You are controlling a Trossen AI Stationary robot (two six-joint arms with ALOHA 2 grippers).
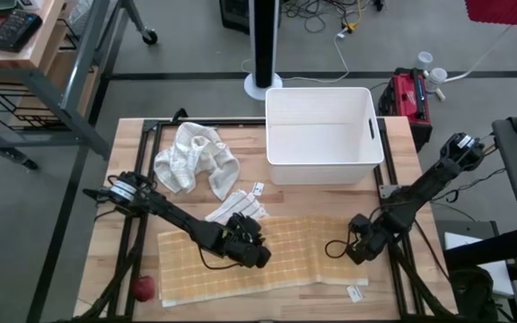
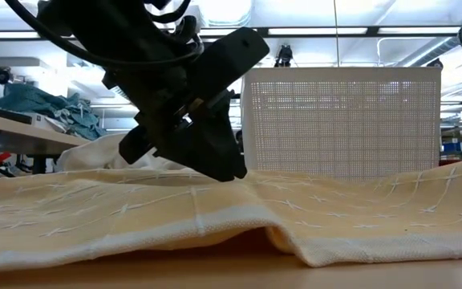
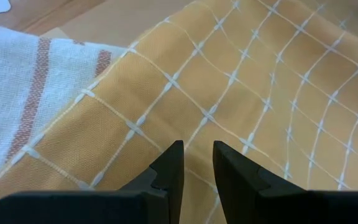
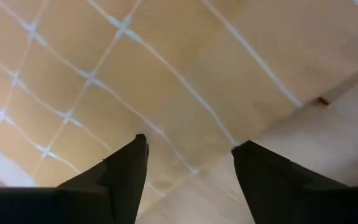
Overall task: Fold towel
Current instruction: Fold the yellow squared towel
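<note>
My right gripper takes hold of the yellow towel by its short end's edge [image 4: 201,158] next, to fold the towel over on itself.
A yellow towel [image 1: 303,260] with a white grid lies spread across the near half of the table; its near edge [image 2: 295,249] is slightly raised. My left gripper [image 1: 260,258] comes in from the table's left and meets the towel near its middle, fingers almost together [image 3: 197,149]. My right gripper [image 1: 357,248] stands open, pointing down over the towel's right edge [image 4: 241,137]. One finger is over the cloth and the other over bare wood. I cannot tell whether they touch. My left gripper has its fingertips [image 3: 173,155] on the yellow towel's middle area [image 3: 197,134], and cloth shows in the narrow gap between them. It slants down from the table's left side [image 2: 235,170]. The towel stays lying on the table around the tips.
A white bin [image 1: 321,135] stands at the far middle. A crumpled white towel [image 1: 196,157] and a striped one [image 1: 236,211] lie at the far left beside the yellow towel. A red ball [image 1: 142,287] is at the near left, and small white tags [image 1: 355,292] lie on the wood.
</note>
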